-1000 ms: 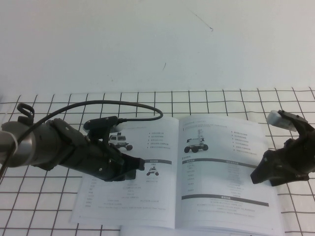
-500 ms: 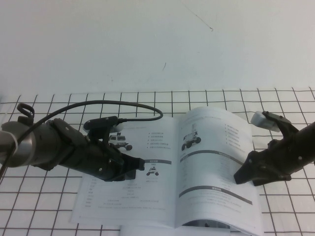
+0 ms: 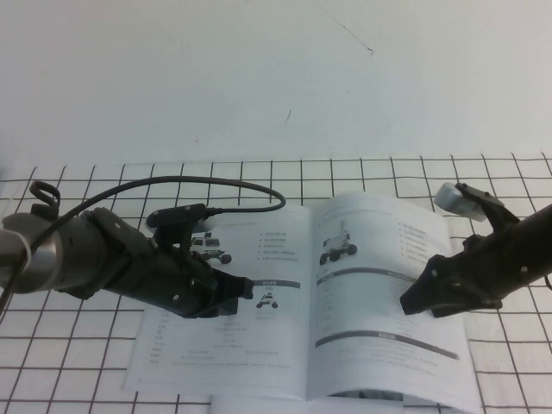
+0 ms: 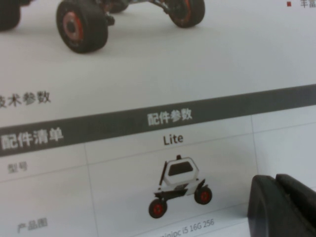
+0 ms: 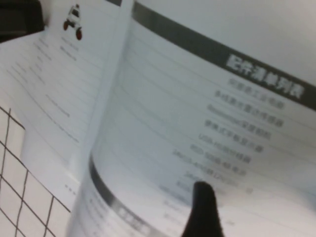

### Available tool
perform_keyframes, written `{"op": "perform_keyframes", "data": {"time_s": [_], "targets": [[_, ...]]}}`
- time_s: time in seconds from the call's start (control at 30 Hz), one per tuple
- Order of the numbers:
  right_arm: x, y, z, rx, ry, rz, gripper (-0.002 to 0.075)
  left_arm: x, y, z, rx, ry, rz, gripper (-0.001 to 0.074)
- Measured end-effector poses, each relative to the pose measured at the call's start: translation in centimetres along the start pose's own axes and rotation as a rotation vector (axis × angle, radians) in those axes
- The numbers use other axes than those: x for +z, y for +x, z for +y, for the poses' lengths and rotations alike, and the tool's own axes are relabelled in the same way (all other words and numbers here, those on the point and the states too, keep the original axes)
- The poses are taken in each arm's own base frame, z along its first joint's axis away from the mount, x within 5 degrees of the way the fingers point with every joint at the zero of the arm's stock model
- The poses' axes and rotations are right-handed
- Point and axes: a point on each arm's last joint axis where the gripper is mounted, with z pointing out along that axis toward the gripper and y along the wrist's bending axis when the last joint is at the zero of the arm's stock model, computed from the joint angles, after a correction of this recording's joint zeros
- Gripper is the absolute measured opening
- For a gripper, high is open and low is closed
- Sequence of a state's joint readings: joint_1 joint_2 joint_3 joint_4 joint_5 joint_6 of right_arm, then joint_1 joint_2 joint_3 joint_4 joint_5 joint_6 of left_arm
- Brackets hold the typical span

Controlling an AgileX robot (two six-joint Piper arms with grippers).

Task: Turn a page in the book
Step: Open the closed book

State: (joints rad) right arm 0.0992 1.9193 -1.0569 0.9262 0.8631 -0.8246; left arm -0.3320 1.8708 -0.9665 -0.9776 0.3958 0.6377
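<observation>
The thin page bows upward from the book's bound spine. My right gripper needs to grip the page by its loose outer edge (image 3: 464, 329) next, so that it can turn the page.
The book (image 3: 259, 349) lies open on the gridded cloth. My left gripper (image 3: 240, 295) is shut, and its tips rest on the left-hand leaf beside a small robot photo (image 4: 177, 185); its dark fingers (image 4: 281, 207) sit pressed together. My right gripper (image 3: 418, 300) is low over the right-hand page (image 3: 371, 259), which bows upward, with its outer edge drawn in toward the spine. The right wrist view shows only one dark finger (image 5: 203, 210), lying against the curved page (image 5: 207, 98). The jaws stand open.
A white cloth with a black grid (image 3: 78, 379) covers the table under the book. A black cable (image 3: 216, 185) loops above the left arm. Behind the cloth is plain white surface (image 3: 259, 78). A silver-white camera (image 3: 453, 197) sticks out from the right arm.
My right gripper has slid left across the right-hand page. The page has buckled upward and its outer edge has moved left. The left arm has stayed still.
</observation>
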Motion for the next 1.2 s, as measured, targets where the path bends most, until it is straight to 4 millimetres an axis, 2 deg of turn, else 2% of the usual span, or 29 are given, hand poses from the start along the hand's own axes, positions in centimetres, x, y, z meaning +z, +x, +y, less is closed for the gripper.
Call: {"op": "perform_keyframes", "data": {"time_s": [0.33, 0.6, 0.93, 1.03, 1.2], "targets": [[-0.7, 0.0, 0.5, -0.027, 0.006, -0.005, 0.0477, 0.0, 0.0, 0.0, 0.001, 0.001, -0.001, -0.0002], [-0.9, 0.9, -0.8, -0.038, 0.157, 0.089, 0.0452, 0.0, 0.2, -0.5, -0.014, 0.049, 0.028, -0.0002], [-1.0, 0.8, -1.1, 0.009, 0.196, 0.077, 0.0452, -0.2, 1.3, -6.9, 0.119, 0.224, 0.064, -0.0002], [-1.0, 0.8, -1.1, 0.031, 0.198, 0.073, 0.0452, -0.1, 1.2, -7.3, 0.131, 0.207, 0.041, -0.0002], [-1.0, 0.7, -1.2, 0.062, 0.204, 0.063, 0.0452, 1.2, 1.3, -6.7, 0.112, 0.168, 0.035, -0.0002]]}}
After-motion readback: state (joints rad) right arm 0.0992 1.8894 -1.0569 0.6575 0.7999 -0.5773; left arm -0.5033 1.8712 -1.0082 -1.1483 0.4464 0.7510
